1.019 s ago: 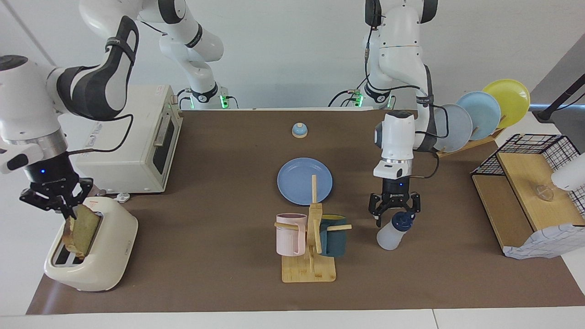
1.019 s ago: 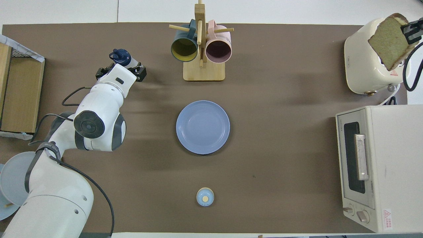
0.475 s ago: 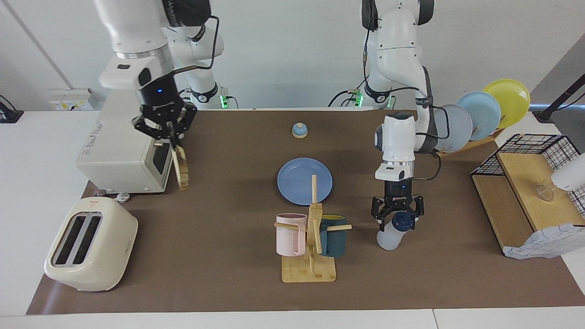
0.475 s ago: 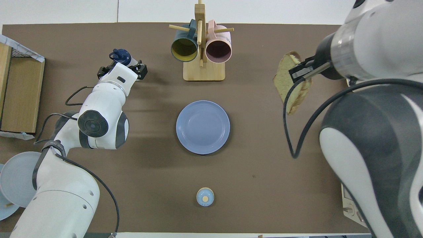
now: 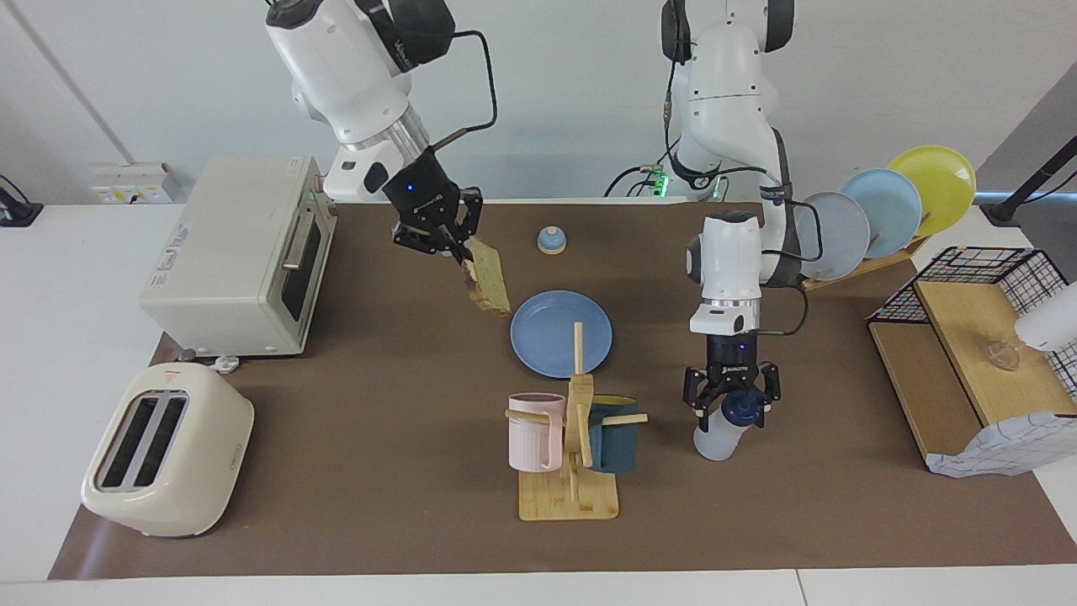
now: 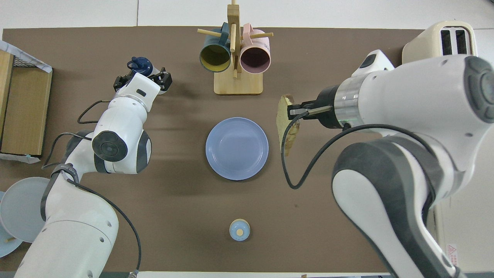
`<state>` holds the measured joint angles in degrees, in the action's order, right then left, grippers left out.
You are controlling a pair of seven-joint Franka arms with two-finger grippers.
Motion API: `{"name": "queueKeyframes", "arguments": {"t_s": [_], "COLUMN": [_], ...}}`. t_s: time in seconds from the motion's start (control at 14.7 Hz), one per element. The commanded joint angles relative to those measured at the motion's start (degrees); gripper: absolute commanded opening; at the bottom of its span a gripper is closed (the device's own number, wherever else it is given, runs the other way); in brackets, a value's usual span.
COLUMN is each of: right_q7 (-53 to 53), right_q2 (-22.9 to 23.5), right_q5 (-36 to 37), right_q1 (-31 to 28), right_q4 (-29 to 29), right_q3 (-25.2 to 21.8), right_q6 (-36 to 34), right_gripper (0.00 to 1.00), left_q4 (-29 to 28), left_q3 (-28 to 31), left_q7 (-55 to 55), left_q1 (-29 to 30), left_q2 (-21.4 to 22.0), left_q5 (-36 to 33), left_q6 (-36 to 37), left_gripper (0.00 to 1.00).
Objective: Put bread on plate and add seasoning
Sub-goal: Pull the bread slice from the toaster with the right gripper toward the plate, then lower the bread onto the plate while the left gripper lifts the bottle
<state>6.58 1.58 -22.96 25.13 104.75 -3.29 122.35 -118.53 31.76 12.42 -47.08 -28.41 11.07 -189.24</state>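
Observation:
I need to grab the seasoning bottle by its cap end (image 6: 141,65) with my left gripper next, to add seasoning over the blue plate (image 6: 236,148).
The bread (image 5: 490,284), a thick tan-crusted slice, hangs tilted from my right gripper (image 5: 454,248), which is shut on its upper edge. It is in the air just off the rim of the blue plate (image 5: 561,332), on the side toward the right arm's end; in the overhead view the bread (image 6: 285,122) shows edge-on beside the plate (image 6: 236,148). The seasoning (image 5: 717,436), a white bottle with a navy cap, stands on the table beside the mug rack. My left gripper (image 5: 730,402) is open, its fingers on either side of the cap.
A wooden mug rack (image 5: 570,497) with a pink and a teal mug stands just past the plate. The toaster (image 5: 168,450) and toaster oven (image 5: 240,265) are at the right arm's end. A small bell (image 5: 551,240), upright plates (image 5: 883,210) and a wire-and-wood shelf (image 5: 968,353) are also here.
My right gripper lifted the bread out of the toaster and carried it to beside the plate. My left gripper sank slightly around the bottle's cap.

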Motion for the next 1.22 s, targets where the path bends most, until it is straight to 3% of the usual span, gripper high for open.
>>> {"name": "queueKeyframes", "arguments": {"t_s": [0.0,0.14,0.27,0.48,0.61,0.75,0.95,1.15], "right_q7": [10.8,16.4,18.2,17.2,16.4,16.3,13.0,10.7], "right_q2": [-0.7,1.4,2.5,4.5,6.0,6.6,6.5,5.8], "right_q5": [-1.1,-1.1,-3.0,-13.2,-13.7,-13.8,-13.8,-13.8], "right_q1": [6.8,10.4,11.3,11.6,13.0,13.0,12.0,12.0], "right_q4": [6.9,8.0,7.9,7.8,7.8,7.8,8.4,11.6], "right_q3": [0.3,0.3,0.3,0.4,0.4,0.3,0.3,0.3], "right_q6": [11.0,18.2,20.1,24.0,26.0,27.1,27.1,29.1], "right_gripper": [0.00,0.00,0.00,0.00,0.00,0.00,0.00,0.00], "left_q4": [0.8,0.8,0.5,0.2,0.1,0.0,0.0,0.0], "left_q3": [1.1,1.0,0.9,0.9,0.9,0.8,0.8,0.9], "left_q7": [0.5,0.5,0.7,0.8,0.8,1.2,1.7,1.6], "left_q1": [-1.2,-1.2,-1.2,-1.2,-1.3,-1.3,-1.3,-1.3], "left_q2": [-1.4,-1.4,-1.4,-1.4,-1.4,-1.3,-1.3,-1.3], "left_q5": [1.4,1.4,1.4,1.4,1.5,1.6,1.6,1.5], "left_q6": [-1.1,-1.1,-1.3,-1.4,-1.5,-1.5,-1.5,-1.4], "left_gripper": [1.00,1.00,1.00,1.00,0.99,0.90,0.65,0.48]}}
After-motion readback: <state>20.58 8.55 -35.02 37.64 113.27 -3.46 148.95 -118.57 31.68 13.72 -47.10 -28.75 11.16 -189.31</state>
